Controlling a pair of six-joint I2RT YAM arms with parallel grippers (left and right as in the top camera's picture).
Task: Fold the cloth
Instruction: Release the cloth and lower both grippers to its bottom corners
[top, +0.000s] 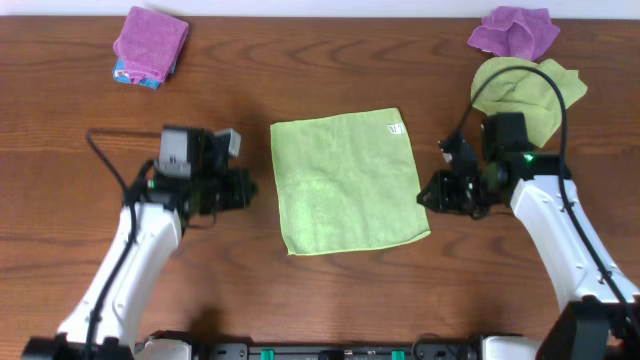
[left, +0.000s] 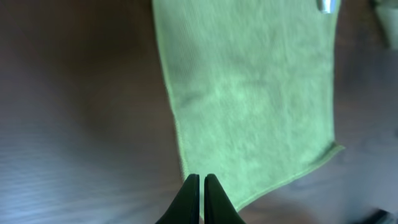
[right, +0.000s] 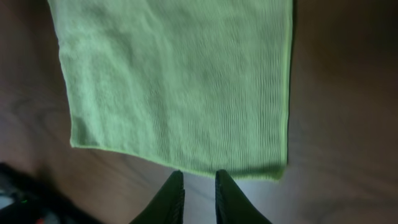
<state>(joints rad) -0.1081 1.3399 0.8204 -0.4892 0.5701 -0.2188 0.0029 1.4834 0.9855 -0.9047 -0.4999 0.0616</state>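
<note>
I will next grab the cloth's near corner on the tag's side with my right gripper to fold the cloth's near hem toward its far edge.
A light green cloth (top: 345, 180) lies flat and spread out in the middle of the wooden table, with a small white tag (top: 396, 128) at its far right corner. My left gripper (top: 245, 188) is just left of the cloth's left edge, apart from it. In the left wrist view the fingers (left: 201, 177) are shut and empty, by the cloth (left: 255, 93) edge. My right gripper (top: 428, 192) is just right of the cloth's right edge. In the right wrist view its fingers (right: 199, 176) are a little open and empty, just short of the cloth (right: 180, 81) hem.
A folded purple cloth (top: 150, 42) on a blue one lies at the back left. A crumpled purple cloth (top: 513, 30) and a crumpled green cloth (top: 525, 88) lie at the back right, behind my right arm.
</note>
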